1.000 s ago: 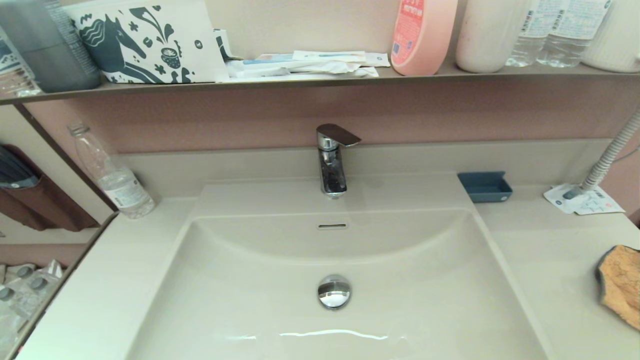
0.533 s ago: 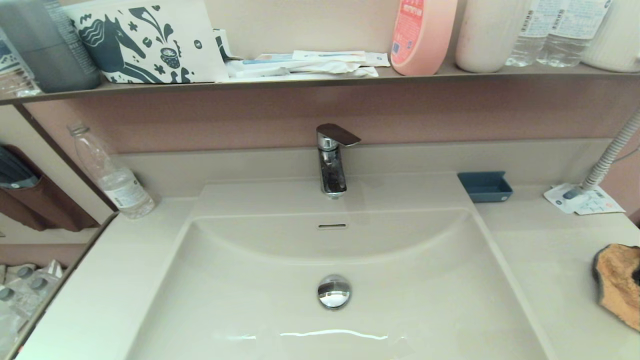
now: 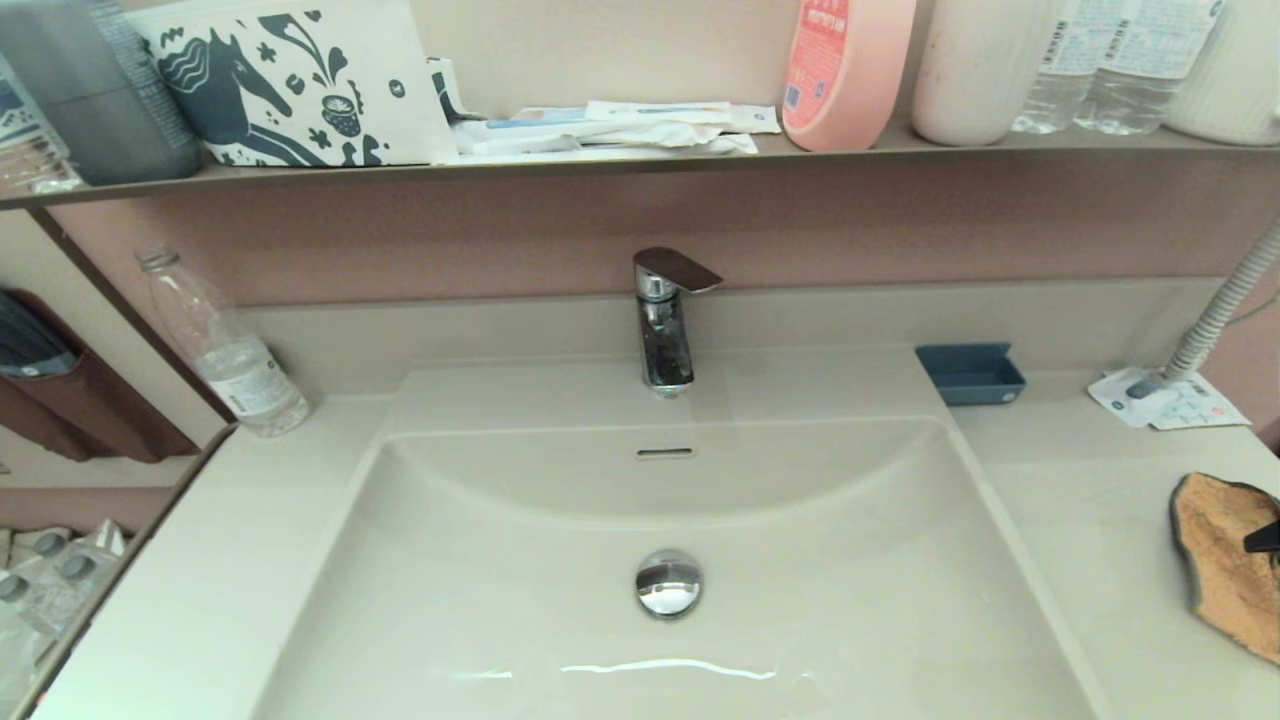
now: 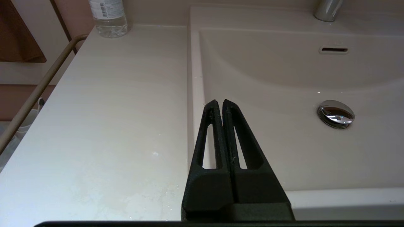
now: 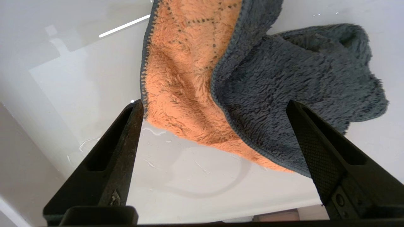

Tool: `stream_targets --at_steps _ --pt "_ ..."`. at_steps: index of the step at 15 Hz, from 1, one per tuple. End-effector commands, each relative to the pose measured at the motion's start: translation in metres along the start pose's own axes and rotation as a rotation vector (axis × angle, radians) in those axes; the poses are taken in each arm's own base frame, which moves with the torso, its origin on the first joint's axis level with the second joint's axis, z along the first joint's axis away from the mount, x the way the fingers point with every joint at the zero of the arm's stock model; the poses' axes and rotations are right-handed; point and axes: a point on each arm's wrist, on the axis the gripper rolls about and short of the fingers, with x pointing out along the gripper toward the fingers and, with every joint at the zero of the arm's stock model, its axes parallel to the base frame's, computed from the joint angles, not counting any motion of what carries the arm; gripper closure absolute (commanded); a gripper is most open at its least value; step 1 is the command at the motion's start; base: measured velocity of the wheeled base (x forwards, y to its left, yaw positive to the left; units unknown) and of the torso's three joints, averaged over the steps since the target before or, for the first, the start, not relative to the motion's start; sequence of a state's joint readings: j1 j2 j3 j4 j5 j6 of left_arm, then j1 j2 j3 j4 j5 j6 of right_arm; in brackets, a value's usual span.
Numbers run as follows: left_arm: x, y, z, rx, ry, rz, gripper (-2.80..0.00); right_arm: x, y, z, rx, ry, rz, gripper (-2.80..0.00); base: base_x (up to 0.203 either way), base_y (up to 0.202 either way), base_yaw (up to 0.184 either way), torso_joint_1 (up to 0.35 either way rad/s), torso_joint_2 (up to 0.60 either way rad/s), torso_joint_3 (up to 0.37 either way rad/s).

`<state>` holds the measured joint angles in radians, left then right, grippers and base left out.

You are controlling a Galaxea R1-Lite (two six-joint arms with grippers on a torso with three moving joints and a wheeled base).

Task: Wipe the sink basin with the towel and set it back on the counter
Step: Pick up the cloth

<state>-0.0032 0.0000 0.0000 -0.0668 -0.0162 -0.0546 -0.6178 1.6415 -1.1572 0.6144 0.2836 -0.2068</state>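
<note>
My right gripper grabs the towel's orange plush side (image 3: pixel 1230 570) (image 5: pixel 191 113) next. My right gripper then wipes the sink basin with the towel.
The orange-tan towel (image 3: pixel 1222 555) with a dark grey edge lies on the beige counter (image 3: pixel 1080 500) at the far right of the sink basin (image 3: pixel 800 560). In the right wrist view the towel (image 5: pixel 186 72) shows orange, with its grey side folded over. My right gripper (image 5: pixel 214 104) hangs open just above it, one finger on each side and neither holding it. In the head view only one black fingertip (image 3: pixel 1262 540) shows over the towel. My left gripper (image 4: pixel 218 102) is shut on nothing above the basin's left rim (image 4: pixel 194 78), out of the head view.
The chrome faucet (image 3: pixel 664 330) and drain plug (image 3: pixel 668 583) sit on the basin's centre line. A blue tray (image 3: pixel 970 373), a printed leaflet (image 3: pixel 1170 400) and a ribbed hose (image 3: pixel 1220 310) are at the back right. A water bottle (image 3: pixel 225 350) stands back left, and a brown shelf (image 3: pixel 600 160) runs above.
In the head view the towel's near edge has spread left and farther back on the counter. A black fingertip of my right gripper has come into view over it.
</note>
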Motion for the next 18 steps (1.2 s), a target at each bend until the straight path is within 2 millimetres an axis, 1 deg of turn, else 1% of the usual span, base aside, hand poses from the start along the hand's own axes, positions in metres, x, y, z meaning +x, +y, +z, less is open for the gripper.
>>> stream_targets --at_steps 1,7,11,17,18 --pt "0.0 0.0 0.0 -0.001 0.0 0.0 0.0 -0.002 0.0 -0.001 0.002 0.0 0.0 -2.8 0.0 0.0 0.0 0.0 0.0 0.0" --pt "0.0 0.0 0.0 -0.001 -0.001 0.001 0.0 0.015 -0.007 -0.002 0.02 0.057 0.003 -2.8 0.0 0.0 0.0 0.0 0.0 0.0" --pt "0.0 0.0 0.0 -0.001 0.001 0.001 0.0 0.034 -0.018 0.001 0.018 0.081 -0.131 -2.8 0.0 0.0 0.0 0.0 0.0 0.0" --pt "0.0 0.0 0.0 -0.001 0.001 0.0 0.0 0.05 -0.018 -0.004 0.006 0.135 -0.169 -2.8 0.0 0.0 0.0 0.0 0.0 0.0" --pt "0.0 0.0 0.0 -0.001 0.001 0.001 0.0 0.05 -0.018 -0.004 0.005 0.131 -0.17 0.0 0.0 0.0 0.0 0.0 0.0 0.0"
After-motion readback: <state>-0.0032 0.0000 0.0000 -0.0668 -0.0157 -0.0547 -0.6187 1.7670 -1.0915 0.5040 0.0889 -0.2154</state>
